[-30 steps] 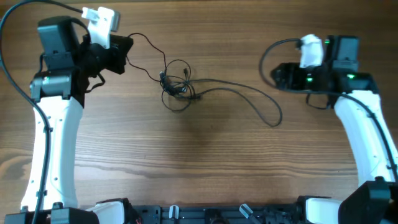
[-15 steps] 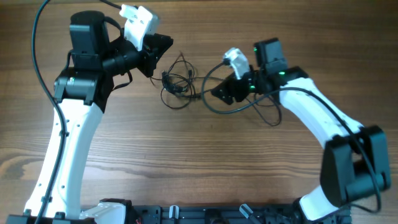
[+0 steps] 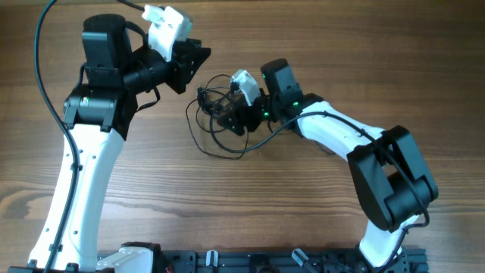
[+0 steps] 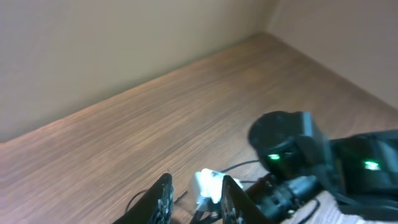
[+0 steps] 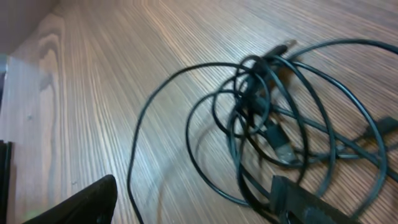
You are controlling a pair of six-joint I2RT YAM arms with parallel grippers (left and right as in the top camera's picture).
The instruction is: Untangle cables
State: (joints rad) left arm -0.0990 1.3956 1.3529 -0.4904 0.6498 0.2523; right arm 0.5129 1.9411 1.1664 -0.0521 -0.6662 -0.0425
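My right gripper is to grab pieces of cable at the edge of the cables' tangle. The bunched loops then stay free for my left gripper to help untangle.
The cables (image 3: 214, 121) are thin black wires in a loose tangle of loops on the wooden table, left of centre. In the right wrist view the cables (image 5: 267, 118) fill the upper right, with small plug ends showing. My right gripper (image 3: 227, 116) is low over the tangle, open wide (image 5: 199, 208), with some strands lying between its fingers (image 5: 84, 202). My left gripper (image 3: 197, 59) hovers just up and left of the tangle, open and empty (image 4: 196, 199). Its fingertips (image 4: 160, 198) frame the right arm's white camera mount (image 4: 208, 185).
The table is bare brown wood (image 3: 227, 205). The right arm (image 3: 333, 133) stretches across from the right side. The left arm (image 3: 87, 152) stands along the left side with its thick black cable (image 3: 42, 83). A black rail (image 3: 250, 262) runs along the front edge.
The right arm has swung left from the right side onto the tangle, and the long cable tail still lies to the right, mostly hidden under the arm. The left gripper moved right toward the tangle and began to open.
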